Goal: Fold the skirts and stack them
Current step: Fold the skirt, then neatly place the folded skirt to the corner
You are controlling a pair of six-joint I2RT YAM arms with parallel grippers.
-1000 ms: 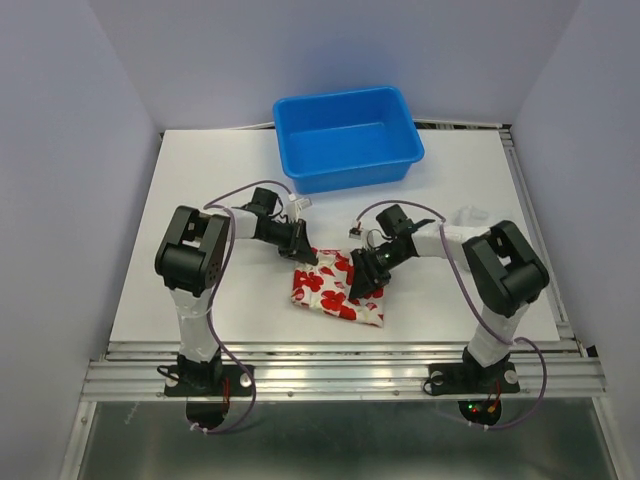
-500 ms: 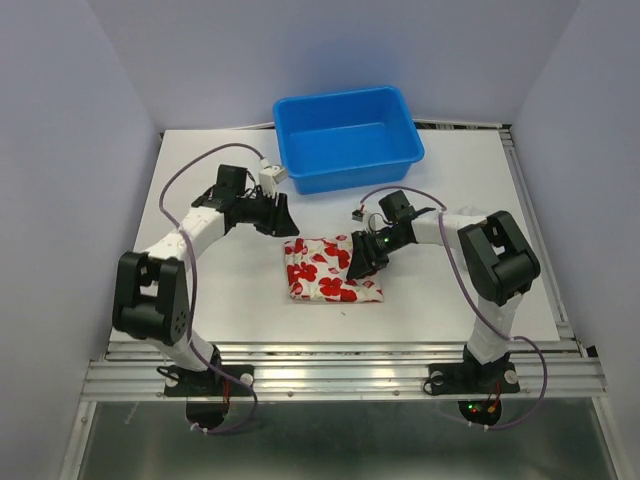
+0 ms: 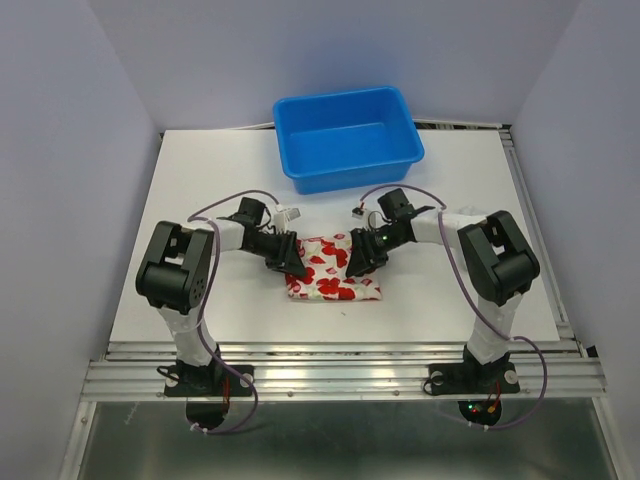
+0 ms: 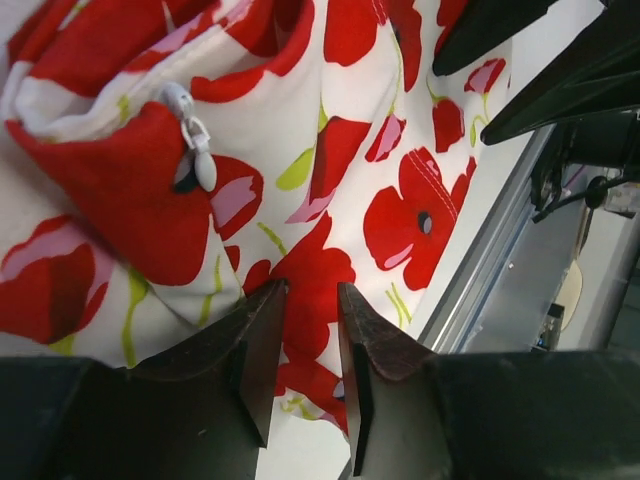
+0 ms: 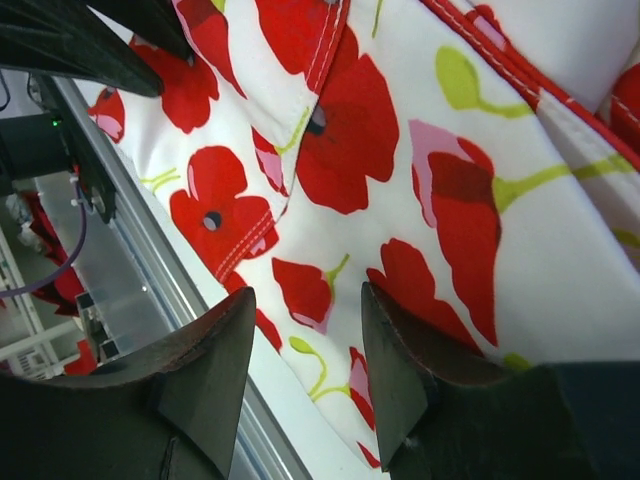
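Observation:
I need to stack the skirt folded, so next I need to grab the folded skirt's side edge (image 3: 298,270) (image 4: 311,318) near the zipper pull with my left gripper, opposite my right gripper.
One skirt (image 3: 330,278), white with red flowers, lies folded into a small rectangle on the white table between my two grippers. My left gripper (image 3: 292,260) hovers at its left edge, jaws a little apart with only flat cloth showing behind the gap (image 4: 308,295). A white zipper pull (image 4: 200,165) shows near a fold. At the skirt's right edge, my right gripper (image 3: 356,260) stands open just above the cloth (image 5: 305,295). Neither holds anything. Each wrist view shows the skirt (image 5: 400,130) filling the frame and the other gripper's dark fingers across it.
A blue plastic tub (image 3: 348,137) stands at the back of the table (image 3: 200,180), apparently empty. A white cloth (image 3: 467,213) lies at the right, partly hidden by the right arm. A metal rail (image 3: 340,352) runs along the near edge, close to the skirt's front.
The left arm swung out to the rear left, then came back to the skirt's left edge with its jaws now apart. The skirt shifted slightly back and straightened. The right gripper barely moved.

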